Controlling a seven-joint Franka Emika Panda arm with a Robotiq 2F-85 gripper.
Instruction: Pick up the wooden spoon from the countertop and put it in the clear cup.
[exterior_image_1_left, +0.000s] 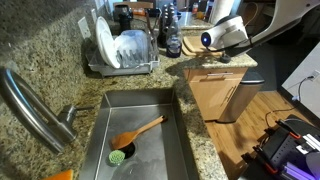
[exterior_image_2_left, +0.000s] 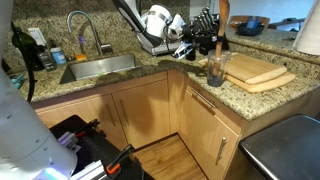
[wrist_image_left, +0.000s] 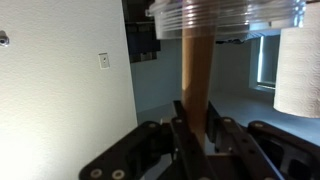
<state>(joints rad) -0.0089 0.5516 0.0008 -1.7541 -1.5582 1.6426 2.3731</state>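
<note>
The lower end of the wooden spoon is inside the rim of the clear cup, so the spoon would end up in the cup, and my gripper needs to let go of the spoon.
My gripper is shut on the slim light-brown wooden spoon. The wrist picture stands upside down, so the spoon runs from my jaws to the rim of the clear cup at the top. In an exterior view the gripper is level, just beside and above the clear cup, which stands on the speckled granite countertop next to the cutting boards. The spoon's lower end reaches into the cup. In the exterior view from the sink side, the gripper hovers over the counter corner.
A bigger orange-brown spoon and a green brush lie in the sink. A dish rack and dark bottles stand behind. Wooden cutting boards lie beside the cup. A faucet rises at the sink.
</note>
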